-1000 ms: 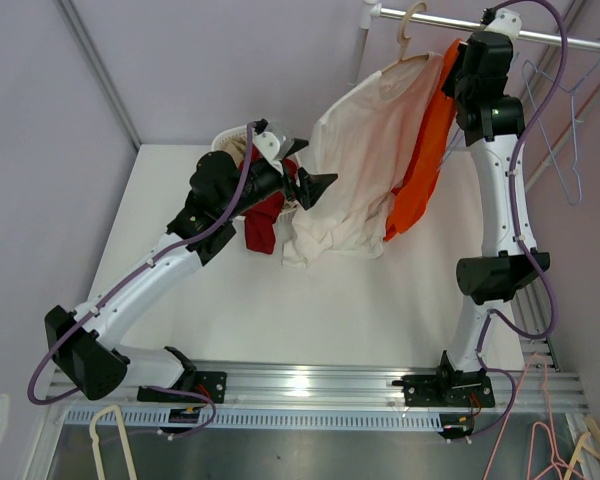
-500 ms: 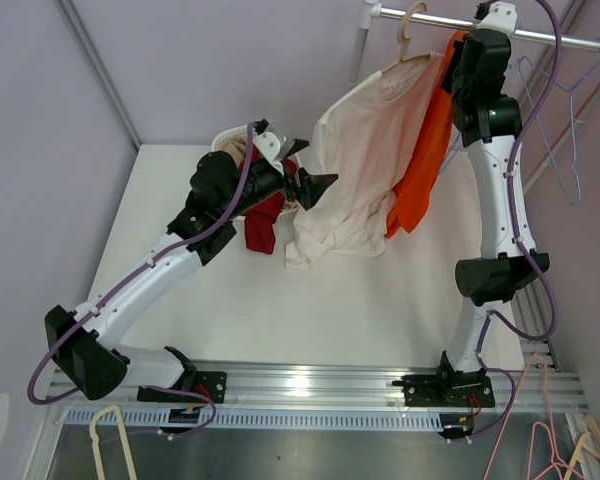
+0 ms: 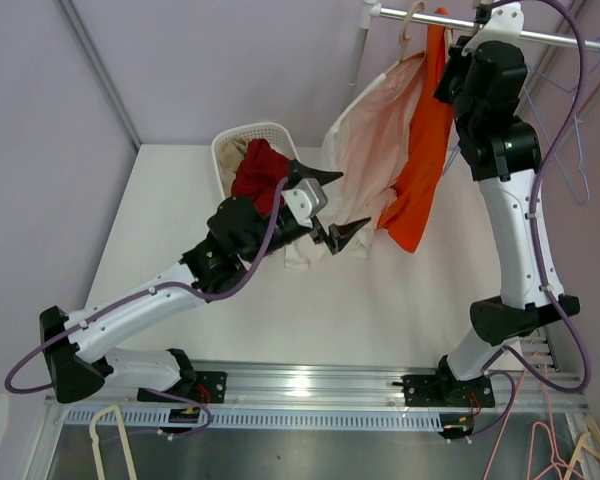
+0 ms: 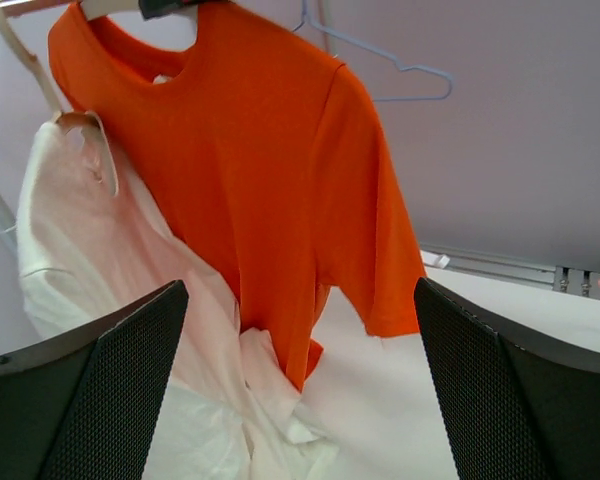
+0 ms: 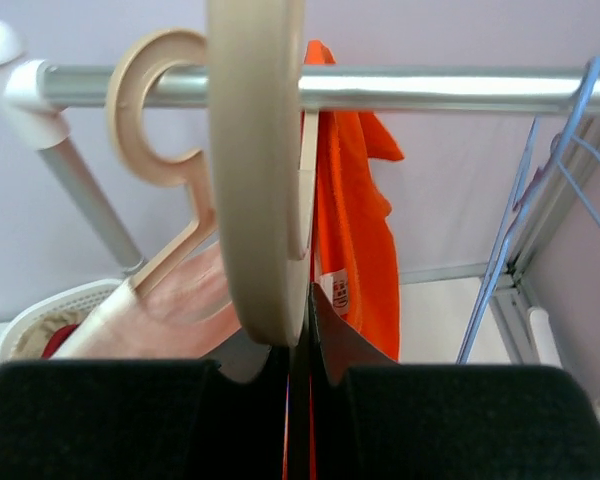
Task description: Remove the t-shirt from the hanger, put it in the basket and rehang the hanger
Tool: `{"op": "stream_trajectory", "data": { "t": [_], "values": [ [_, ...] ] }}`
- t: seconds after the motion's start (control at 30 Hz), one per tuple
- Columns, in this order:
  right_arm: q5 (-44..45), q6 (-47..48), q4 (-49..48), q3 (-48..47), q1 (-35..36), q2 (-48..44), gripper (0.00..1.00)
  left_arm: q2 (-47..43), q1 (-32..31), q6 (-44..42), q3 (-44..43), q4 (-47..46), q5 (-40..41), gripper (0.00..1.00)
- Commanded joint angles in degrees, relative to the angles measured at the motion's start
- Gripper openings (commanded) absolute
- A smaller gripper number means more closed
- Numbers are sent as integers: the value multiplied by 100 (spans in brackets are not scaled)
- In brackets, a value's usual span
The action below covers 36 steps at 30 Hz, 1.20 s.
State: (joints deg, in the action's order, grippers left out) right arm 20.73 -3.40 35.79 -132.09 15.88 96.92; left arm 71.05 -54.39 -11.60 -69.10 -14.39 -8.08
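I should next take the orange t-shirt (image 3: pixel 418 150) by its near sleeve's open end (image 3: pixel 405 236) with my left gripper, to pull that shoulder of the t-shirt off the hanger.
The orange t-shirt (image 3: pixel 418 150) hangs from a cream hanger (image 5: pixel 255 180) whose hook lies against the metal rail (image 3: pixel 560 40). My right gripper (image 3: pixel 448 45) is up at the rail, shut on that hanger's neck just above the collar (image 5: pixel 310 300). In the left wrist view the orange t-shirt (image 4: pixel 260 170) fills the middle, its hem dangling over the table. My left gripper (image 3: pixel 332 205) is open to the left of the shirt's lower half, facing it, with nothing between its fingers (image 4: pixel 90 390).
A pale pink shirt (image 3: pixel 375 140) on its own cream hanger (image 4: pixel 20 50) hangs left of the orange one, its hem on the table. A white basket (image 3: pixel 250 135) with a red garment (image 3: pixel 258 170) stands behind. Blue wire hangers (image 3: pixel 570 150) hang at the right.
My right gripper has raised the hanger up to the rail, so the orange shirt hangs straighter. My left arm has swung away from the basket, to the front and right, towards the shirt.
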Motion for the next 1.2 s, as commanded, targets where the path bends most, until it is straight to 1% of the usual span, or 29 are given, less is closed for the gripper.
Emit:
{"op": "stream_trajectory", "data": {
  "t": [0.0,0.03,0.07,0.1,0.13,0.2,0.23,0.3,0.33,0.4,0.47,0.53,0.63,0.67,0.77,0.87,1.03,1.07,1.1,1.17],
  "values": [
    [44,-301,-660,297,134,-612,0,-310,-466,-229,230,-485,437,99],
    [97,-345,-713,437,170,-718,0,-337,-824,-220,248,-486,543,100],
    [150,-380,-740,674,213,-849,0,-372,-1019,-246,300,-477,666,99],
    [264,-433,-749,746,275,-894,0,-372,-1238,-282,309,-477,989,100],
    [352,-547,-714,781,319,-938,0,-372,-1641,-343,457,-581,1140,100],
    [606,-679,-592,825,494,-1000,0,-302,-1960,-458,581,-809,1605,100],
    [616,-688,-600,860,547,-1035,0,-284,-2109,-414,826,-1072,1625,100],
    [712,-697,-756,1114,757,-1228,0,-223,-2119,24,977,-1311,1599,100],
    [904,-715,-819,1202,837,-1289,0,-179,-2119,156,1143,-1486,1546,100],
    [1134,-741,-855,1326,1013,-1430,0,75,-2128,324,1188,-1558,1572,99],
    [1354,-802,-785,1326,1084,-1492,0,268,-2128,429,1101,-1619,1905,100],
    [1407,-873,-775,1440,1171,-1624,0,541,-2128,404,1039,-1654,2264,100],
    [1416,-899,-907,1703,1251,-1834,0,883,-2128,238,829,-1681,2547,100],
    [1416,-899,-925,1739,1286,-1870,0,989,-2128,176,680,-1655,2791,100],
    [1364,-917,-890,1740,1330,-1914,0,1358,-2120,-70,328,-1505,3161,99],
    [1311,-908,-863,1731,1356,-1949,0,1604,-2102,-203,116,-1514,3259,100],
    [1232,-943,-802,1748,1392,-1958,0,1755,-1962,-80,-121,-1505,3234,99],
    [1214,-935,-793,1748,1400,-1949,0,1763,-1953,-71,-139,-1496,3225,98],
    [1205,-943,-784,1740,1400,-1932,0,1764,-1935,-54,-182,-1496,3259,92],
    [1205,-926,-767,1748,1392,-1914,0,1746,-1935,-62,-218,-1540,3330,84]
  ]
}}
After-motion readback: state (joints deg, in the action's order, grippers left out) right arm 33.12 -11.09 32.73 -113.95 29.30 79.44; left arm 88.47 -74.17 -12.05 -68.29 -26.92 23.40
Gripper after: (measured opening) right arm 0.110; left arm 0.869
